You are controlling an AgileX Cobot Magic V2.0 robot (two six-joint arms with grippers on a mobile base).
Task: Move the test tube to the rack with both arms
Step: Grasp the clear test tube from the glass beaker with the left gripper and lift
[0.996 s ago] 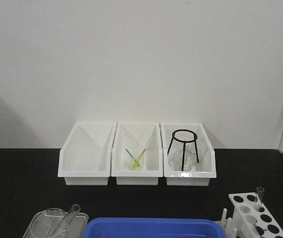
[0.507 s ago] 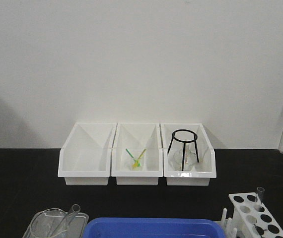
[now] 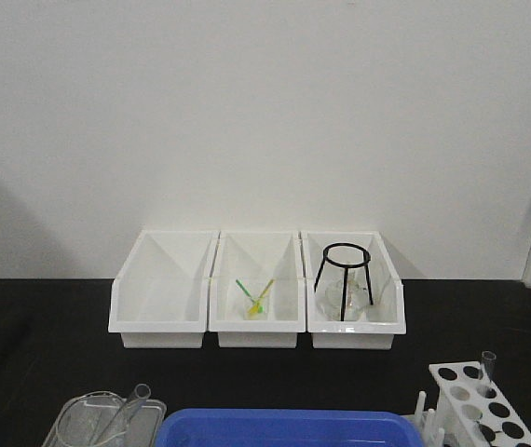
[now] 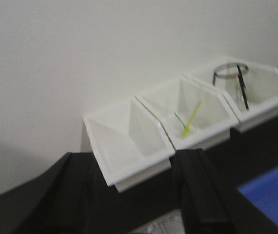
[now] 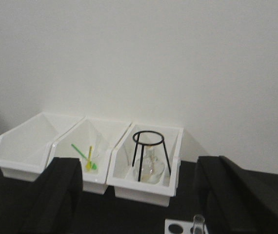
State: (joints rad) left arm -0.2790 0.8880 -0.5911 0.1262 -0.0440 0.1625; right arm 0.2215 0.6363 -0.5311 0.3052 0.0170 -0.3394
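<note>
The test tube is in the glass container. My left gripper should grab its upper part below its opening (image 3: 133, 402) next, to pass the tube toward the rack (image 3: 489, 410).
A clear test tube (image 3: 138, 397) leans in a clear glass container (image 3: 84, 421) at the lower left of the front view. A second test tube (image 3: 487, 364) stands upright in the white rack (image 3: 489, 410) at the lower right. The rack's corner (image 5: 177, 226) and that tube's mouth (image 5: 198, 222) also show in the right wrist view. My left gripper (image 4: 131, 175) is open and empty, raised and facing the white bins. My right gripper (image 5: 136, 185) is open and empty, raised in front of the rack. Part of my left arm shows, blurred, at the left edge of the front view.
Three white bins (image 3: 256, 291) stand in a row against the wall. The middle one holds green and yellow sticks (image 3: 255, 298), the right one a black wire tripod over a flask (image 3: 344, 279). A blue tray (image 3: 279, 428) sits at the front centre.
</note>
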